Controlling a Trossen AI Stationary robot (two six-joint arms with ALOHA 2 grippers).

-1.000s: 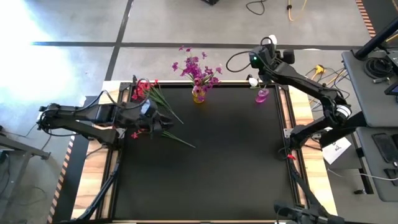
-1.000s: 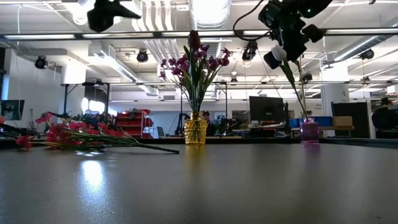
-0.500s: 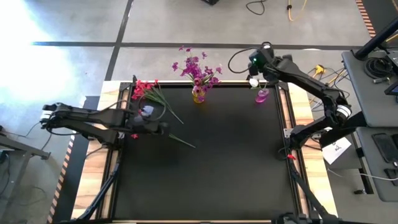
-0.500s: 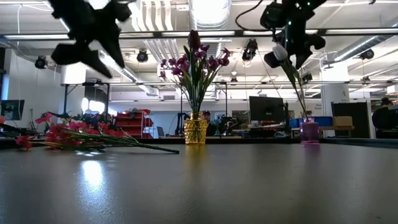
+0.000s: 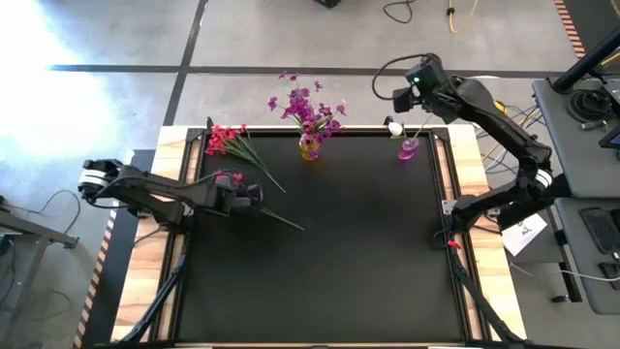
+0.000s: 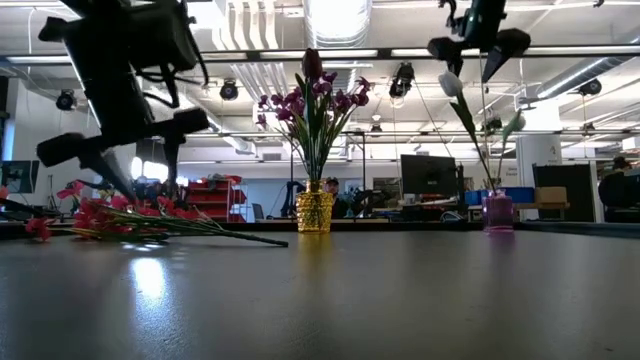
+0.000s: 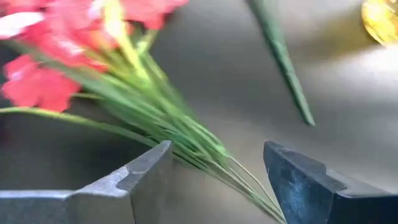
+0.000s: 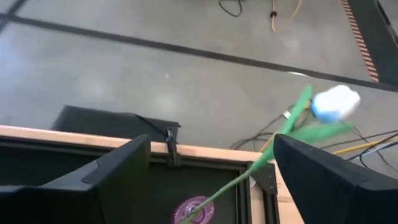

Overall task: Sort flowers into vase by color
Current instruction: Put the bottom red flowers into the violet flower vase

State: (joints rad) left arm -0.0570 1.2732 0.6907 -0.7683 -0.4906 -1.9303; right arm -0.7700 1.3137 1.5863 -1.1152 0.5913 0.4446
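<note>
Next, my left gripper grabs the green stems of the red-pink flowers (image 5: 222, 140) to sort them into the small pink vase (image 5: 408, 148).
A bunch of red-pink flowers (image 5: 222, 140) lies on the black table (image 5: 368, 262) at the far left, with its blooms toward the far edge and its stems (image 7: 186, 134) toward the middle. My left gripper (image 5: 248, 194) is open, its fingers standing on either side of those stems (image 7: 217, 180) and above them in the low view (image 6: 122, 140). Purple flowers (image 5: 305, 102) stand in a gold vase (image 5: 309, 148). A white tulip (image 8: 336, 103) stands with its stem in a small pink vase (image 5: 408, 148), leaning. My right gripper (image 5: 409, 89) is open and empty above the bud (image 6: 452, 84).
A loose green stem end (image 7: 281, 59) lies on the table near the gold vase (image 7: 380, 18). Wooden table rims (image 5: 484, 242) and clamps run along the sides. Cables (image 5: 455, 15) lie on the floor beyond the far edge. The near half of the table is bare.
My left gripper has come down from high above the table toward the red-pink flowers' stems. My right gripper has opened, let go of the white tulip and risen a little toward the far edge. The tulip stays in the pink vase.
</note>
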